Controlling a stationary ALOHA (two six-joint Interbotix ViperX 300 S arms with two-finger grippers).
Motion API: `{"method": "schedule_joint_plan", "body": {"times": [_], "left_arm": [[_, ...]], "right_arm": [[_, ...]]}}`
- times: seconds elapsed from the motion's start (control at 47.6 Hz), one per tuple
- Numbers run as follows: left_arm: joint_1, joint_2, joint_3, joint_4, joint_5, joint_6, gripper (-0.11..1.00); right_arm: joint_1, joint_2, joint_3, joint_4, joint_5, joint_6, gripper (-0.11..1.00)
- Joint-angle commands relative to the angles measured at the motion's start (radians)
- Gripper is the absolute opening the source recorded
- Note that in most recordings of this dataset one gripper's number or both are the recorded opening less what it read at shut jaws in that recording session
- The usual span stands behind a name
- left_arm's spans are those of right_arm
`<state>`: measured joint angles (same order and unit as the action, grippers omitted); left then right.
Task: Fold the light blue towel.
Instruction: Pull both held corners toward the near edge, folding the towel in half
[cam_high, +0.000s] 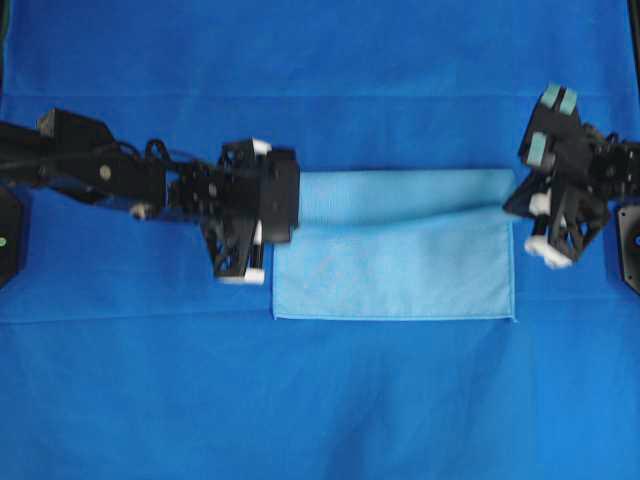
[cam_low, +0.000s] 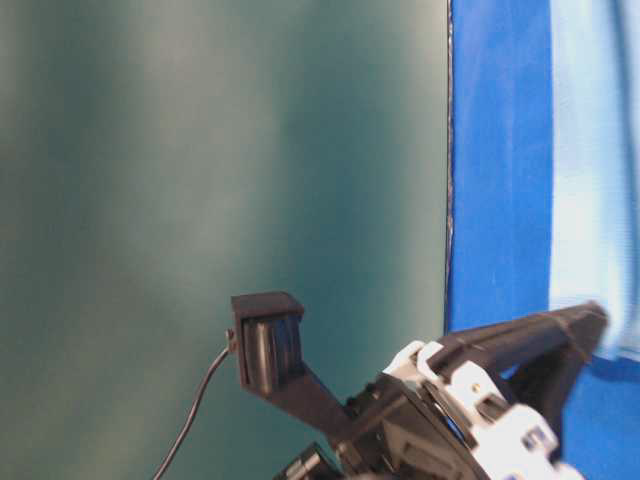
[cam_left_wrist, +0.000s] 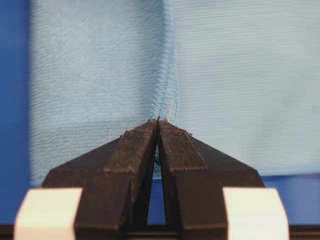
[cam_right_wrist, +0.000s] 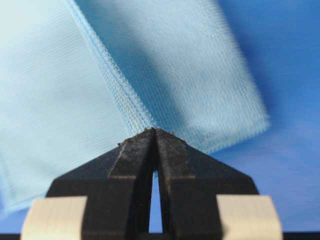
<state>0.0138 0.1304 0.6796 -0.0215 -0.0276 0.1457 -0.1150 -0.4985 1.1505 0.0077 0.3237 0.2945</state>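
The hem (cam_high: 440, 219) is raised over the towel's middle, so my right gripper should stay closed on it and move about 11 cm toward the towel's near edge (cam_high: 395, 319) first, then let go.
The light blue towel (cam_high: 400, 270) lies on the table, its far part raised as a flap (cam_high: 410, 195) stretched between both grippers. My left gripper (cam_high: 297, 197) is shut on the towel's hem at the flap's left end; in the left wrist view the fingertips (cam_left_wrist: 159, 123) pinch the stitched hem (cam_left_wrist: 165, 95). At the flap's right end my right gripper (cam_high: 513, 203) is shut on the hem. The right wrist view has the closed tips (cam_right_wrist: 155, 131) clamping the hem (cam_right_wrist: 117, 80), with the towel (cam_right_wrist: 45, 100) hanging beyond.
A deep royal-blue covering (cam_high: 320, 400) spreads over the whole table. The table-level view is turned sideways: a teal wall (cam_low: 200, 150), a strip of the towel (cam_low: 595, 180) and a black arm part (cam_low: 520, 335) low in the frame.
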Motion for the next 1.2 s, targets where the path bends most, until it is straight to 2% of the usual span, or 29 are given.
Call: {"method": "schedule_joint_plan", "body": {"times": [0.0,0.21,0.399,0.63,0.945,1.008,1.113,1.175], "left_arm": [[-0.037,-0.017,-0.012,0.000,-0.002,-0.002,0.01],[-0.115,-0.014,-0.017,0.000,0.012,-0.002,0.01],[-0.150,-0.011,-0.017,0.000,0.037,-0.002,0.01],[-0.167,-0.009,-0.017,0.000,0.044,-0.002,0.01],[-0.164,-0.009,-0.017,0.000,0.014,-0.002,0.02],[-0.164,-0.011,-0.017,0.000,0.012,-0.002,0.06],[-0.164,-0.011,-0.017,0.000,0.012,0.000,0.27],[-0.164,-0.015,-0.017,0.000,0.017,0.003,0.44]], "right_arm": [[0.081,-0.006,-0.008,0.006,-0.003,0.032,0.01],[0.219,-0.005,-0.006,0.008,-0.011,0.123,0.01],[0.296,0.009,-0.008,0.008,-0.043,0.189,0.01],[0.336,0.041,-0.020,0.008,-0.071,0.204,0.01],[0.337,0.067,-0.029,0.008,-0.083,0.207,0.01],[0.336,0.072,-0.031,0.008,-0.086,0.209,0.01],[0.336,0.075,-0.035,0.008,-0.100,0.218,0.04],[0.337,0.075,-0.040,0.008,-0.109,0.218,0.22]]}}
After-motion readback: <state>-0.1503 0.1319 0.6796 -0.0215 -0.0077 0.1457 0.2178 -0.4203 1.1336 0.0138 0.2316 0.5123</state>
